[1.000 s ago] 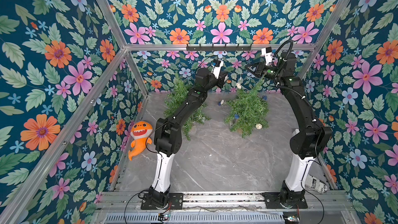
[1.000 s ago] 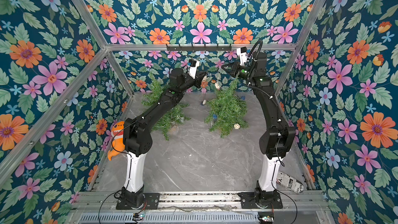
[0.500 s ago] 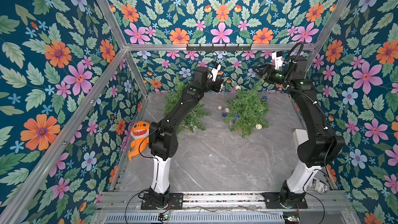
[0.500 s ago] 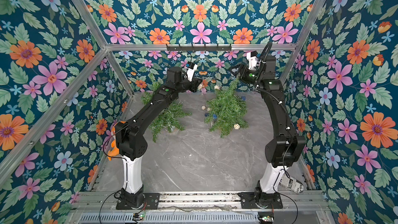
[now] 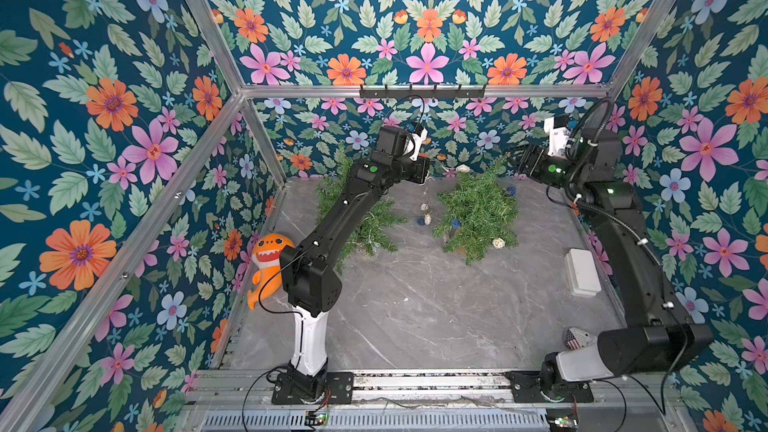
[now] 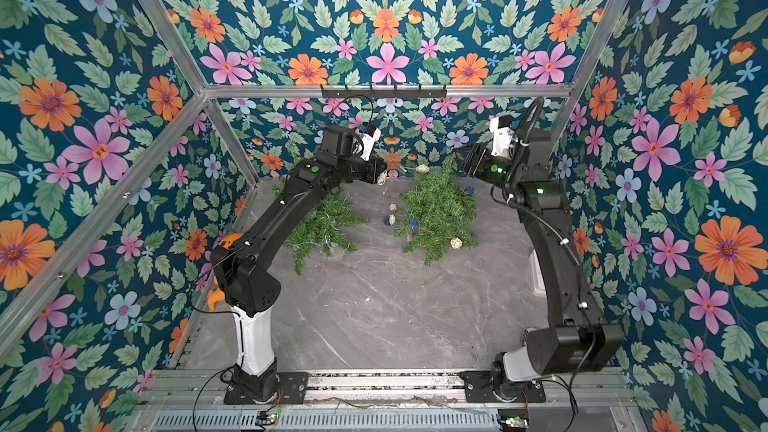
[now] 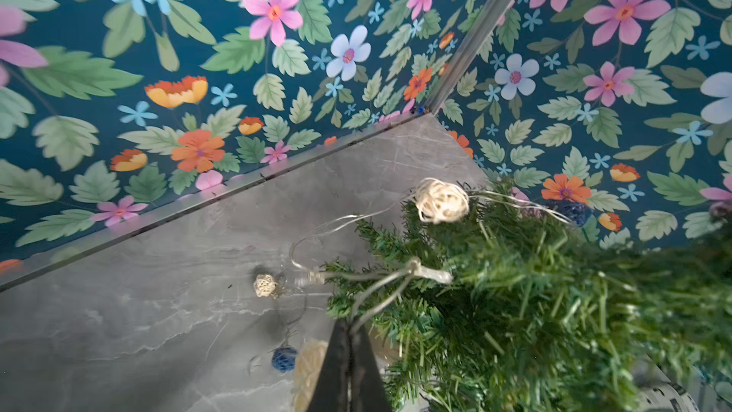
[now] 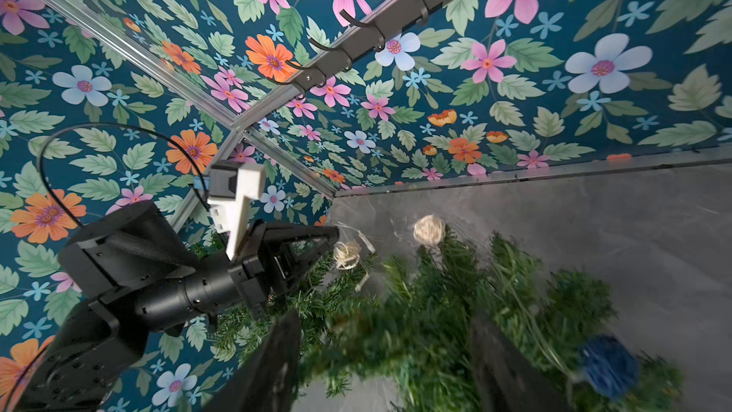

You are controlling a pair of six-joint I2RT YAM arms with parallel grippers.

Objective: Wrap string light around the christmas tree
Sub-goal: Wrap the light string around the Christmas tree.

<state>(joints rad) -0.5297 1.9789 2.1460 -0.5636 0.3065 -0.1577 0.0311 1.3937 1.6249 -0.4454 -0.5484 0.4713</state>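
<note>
My right gripper grips the thin wire hanging beyond my left gripper next, to wrap the string light around the tree.
The christmas tree (image 5: pixel 478 209) (image 6: pixel 438 209) stands at the back right of the grey floor. The string light (image 5: pixel 424 207), a thin wire with white and blue woven balls, lies partly over the tree and hangs off its left side. My left gripper (image 5: pixel 426 172) (image 7: pixel 348 325) is shut on the wire (image 7: pixel 380 283) just left of the treetop. A white ball (image 7: pixel 441 200) rests on the top branches. My right gripper (image 5: pixel 513 155) (image 8: pixel 386 319) is open, its fingers on either side of the blurred upper branches (image 8: pixel 435 311). A blue ball (image 8: pixel 610 366) sits in the foliage.
Another green tree (image 5: pixel 365 226) stands under the left arm. An orange shark plush (image 5: pixel 268 268) leans on the left wall. By the right wall lie a white box (image 5: pixel 582 272) and a flag-print item (image 5: pixel 575 338). A hook rack (image 5: pixel 422 91) runs along the back wall.
My right gripper has opened, and the right arm's elbow has swung outward to the right, uncovering the white box. The left gripper has sunk slightly, still holding the wire.
</note>
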